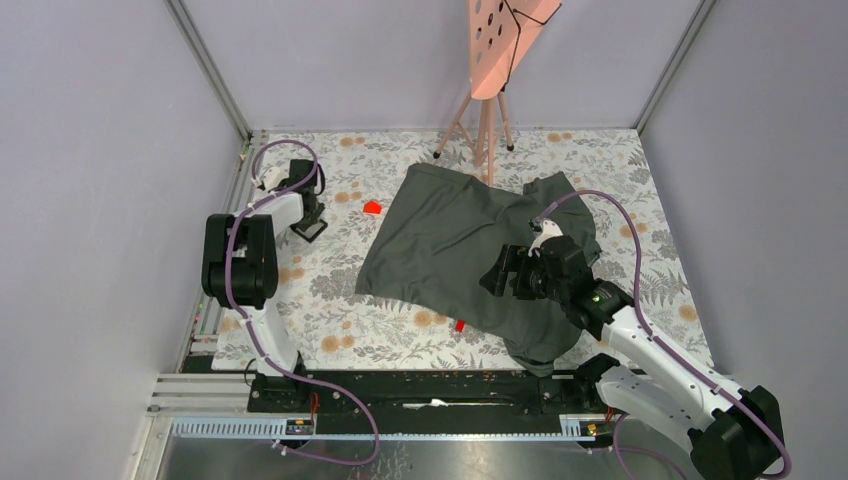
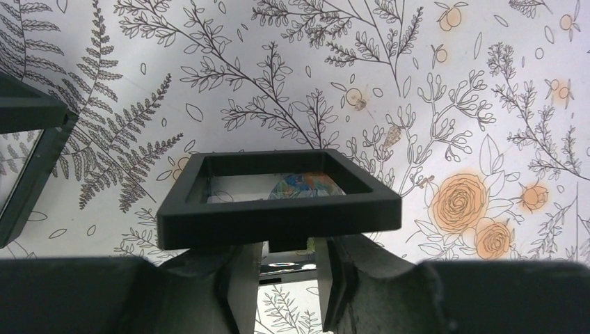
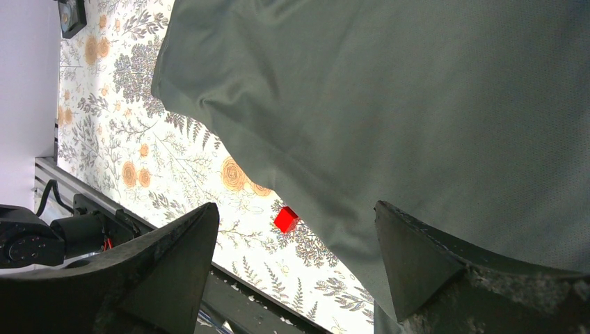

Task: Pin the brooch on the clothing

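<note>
The left gripper's fingers still have thin gaps between them and the tab, so the colourful round piece would stay in the case if the robot lifted that gripper now.
The clothing, a dark grey T-shirt (image 1: 450, 240), lies spread on the floral table, also filling the right wrist view (image 3: 417, 104). A black square frame case (image 2: 278, 212) sits at the far left (image 1: 310, 228); a colourful round piece inside it (image 2: 306, 184) looks like the brooch. My left gripper (image 2: 285, 268) reaches beneath the case's near edge, around the colourful round piece, jaws narrowly open. My right gripper (image 3: 296, 257) hangs wide open above the shirt's near hem (image 1: 497, 272), holding nothing.
A second black frame (image 2: 28, 153) lies just left of the case. A small red cube (image 3: 286, 219) sits by the shirt's hem (image 1: 460, 325), and another red piece (image 1: 372, 208) near its left edge. A pink perforated stand (image 1: 495, 50) rises at the back.
</note>
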Robot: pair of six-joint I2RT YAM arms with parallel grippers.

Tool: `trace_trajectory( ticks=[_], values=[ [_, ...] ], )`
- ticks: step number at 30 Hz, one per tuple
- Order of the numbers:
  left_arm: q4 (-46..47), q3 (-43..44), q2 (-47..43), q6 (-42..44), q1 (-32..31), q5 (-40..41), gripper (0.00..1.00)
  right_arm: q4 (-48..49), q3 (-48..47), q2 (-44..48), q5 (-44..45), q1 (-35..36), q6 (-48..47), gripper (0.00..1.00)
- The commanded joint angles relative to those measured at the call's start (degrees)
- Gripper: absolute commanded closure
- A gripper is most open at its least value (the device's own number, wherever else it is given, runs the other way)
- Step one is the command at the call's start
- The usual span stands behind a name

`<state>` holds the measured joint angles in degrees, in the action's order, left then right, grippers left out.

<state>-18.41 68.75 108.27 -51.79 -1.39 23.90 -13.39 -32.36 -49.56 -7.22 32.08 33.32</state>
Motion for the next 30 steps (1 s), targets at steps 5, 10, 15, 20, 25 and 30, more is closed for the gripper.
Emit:
trace_trajectory(
  ticks=[5,10,15,20,25,30],
  values=[
    [2.7,-3.2,-3.6,0.0,0.3,-1.7,0.74,1.7,0.1,0.6,-1.6,-0.5,0.3,0.11],
    [3.5,-4.5,-5.3,0.5,0.3,-1.0,0.79,1.8,0.2,0.8,-1.4,-0.6,0.6,0.11],
    [4.3,-5.8,-6.8,1.1,0.3,-0.9,0.84,1.8,0.2,0.9,-1.5,-0.5,1.0,0.11],
    [4.9,-6.8,-8.2,1.4,0.3,-0.9,0.88,1.8,0.4,1.3,-1.7,-0.5,1.4,0.11],
    [5.7,-8.0,-9.7,1.6,0.3,-1.2,0.93,1.7,0.6,1.7,-1.8,-0.5,1.8,0.11],
    [6.1,-8.3,-11.4,3.1,-0.2,-1.5,1.0,1.4,0.9,2.3,-1.7,-0.5,1.9,0.11]
  ],
)
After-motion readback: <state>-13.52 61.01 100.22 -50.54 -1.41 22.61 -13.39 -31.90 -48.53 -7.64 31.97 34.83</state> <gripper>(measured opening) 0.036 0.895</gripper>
